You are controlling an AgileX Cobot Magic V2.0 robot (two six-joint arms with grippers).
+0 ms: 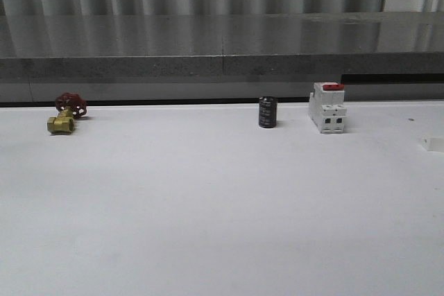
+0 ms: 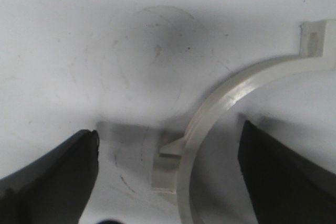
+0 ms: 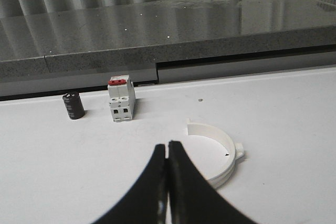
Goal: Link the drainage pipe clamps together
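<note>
My left fingers reach down beside the clamp's lug (image 2: 167, 172), close over the table, so closing now would catch the clamp.
One white half-ring drainage pipe clamp (image 2: 220, 100) lies flat on the white table, its flat end tab (image 2: 315, 38) pointing away and a small lug (image 2: 169, 169) on its outer side. My left gripper (image 2: 168, 177) hovers open just over it; the arc and lug lie between the two black fingers, nearer the right one. A second white half-ring clamp (image 3: 224, 153) rests on the table well below my right gripper (image 3: 167, 148), which is shut with nothing in it. The fingers hide part of that clamp's near end.
Along the table's back edge stand a brass valve with a red handle (image 1: 66, 114), a black cylinder (image 1: 268, 112) and a white breaker with a red top (image 1: 327, 107). A small white piece (image 1: 433, 145) pokes in at the right edge. A grey ledge (image 1: 222, 53) runs behind.
</note>
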